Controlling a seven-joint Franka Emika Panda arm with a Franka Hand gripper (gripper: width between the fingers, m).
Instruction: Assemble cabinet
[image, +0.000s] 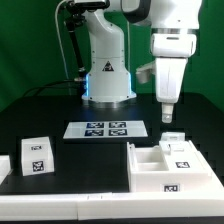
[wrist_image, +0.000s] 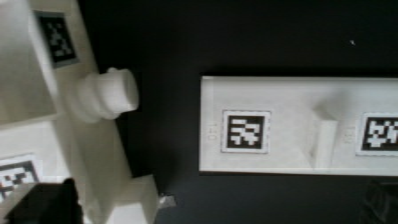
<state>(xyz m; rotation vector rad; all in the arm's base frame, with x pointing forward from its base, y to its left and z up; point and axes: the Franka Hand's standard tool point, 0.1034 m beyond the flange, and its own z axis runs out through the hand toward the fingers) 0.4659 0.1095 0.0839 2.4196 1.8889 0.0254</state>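
Observation:
I need to grab the loose cabinet door's narrow handle between its tags next with my gripper. The door's tagged side is too wide for the gripper's fingers.
The cabinet (image: 176, 168) is a large white box with inner dividers and square tags, at the front on the exterior view's right. My gripper (image: 167, 116) hangs pointing down a little above its back part, apart from it. Its fingers are wide apart and hold nothing. In the wrist view a separate flat white panel (wrist_image: 299, 92) shows two tags with a small raised piece between them. A blurred white piece with a round knob (wrist_image: 98, 100) lies close beside it; whether it belongs to the cabinet is unclear.
The marker board (image: 105, 129) lies in the middle in front of the arm's base (image: 107, 75). A small white tagged block (image: 37, 155) stands at the exterior view's left, another white piece (image: 3, 166) at the edge. A long white bar (image: 60, 207) runs along the front.

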